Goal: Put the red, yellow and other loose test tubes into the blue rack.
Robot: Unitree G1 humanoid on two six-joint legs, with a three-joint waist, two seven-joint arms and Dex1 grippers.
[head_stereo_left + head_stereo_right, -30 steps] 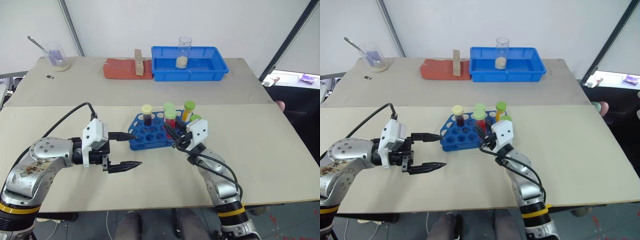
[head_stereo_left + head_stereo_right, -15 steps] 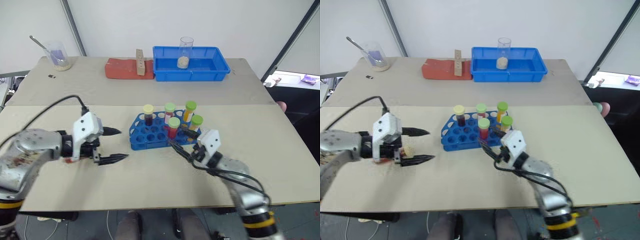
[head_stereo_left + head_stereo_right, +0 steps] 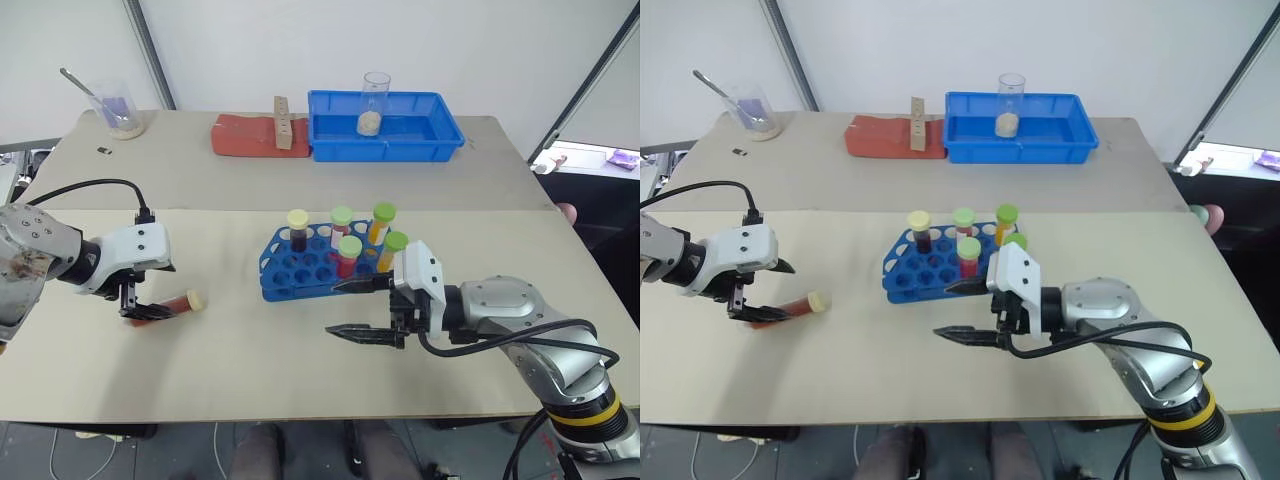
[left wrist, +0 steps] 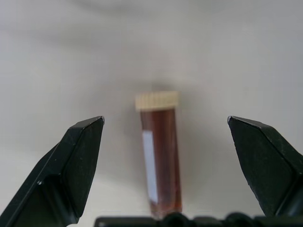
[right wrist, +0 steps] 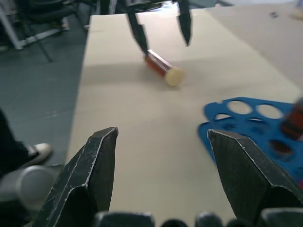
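Observation:
My fingers would miss the loose tube if I closed my left gripper now. Bare table shows between the fingers and the tube below, so the gripper should first go lower.
The blue rack stands mid-table with several capped tubes upright in it, among them a yellow-capped dark tube and a green-capped red tube. One loose tube of red-brown liquid with a cream cap lies on the table to the rack's left. My left gripper points down over it, open, and the loose tube lies between the fingers without touching them. In front of the rack's right end my right gripper hangs open and empty, aimed left toward the loose tube.
On the far table stand a large blue tray holding a glass beaker, a red-brown block with a wooden piece, and a glass cup with a spoon. A seam runs between the two tabletops.
My right gripper opened, left the green-capped red tube standing in the rack and drew back toward me. My left gripper swung left from the rack and tipped down over the lying tube.

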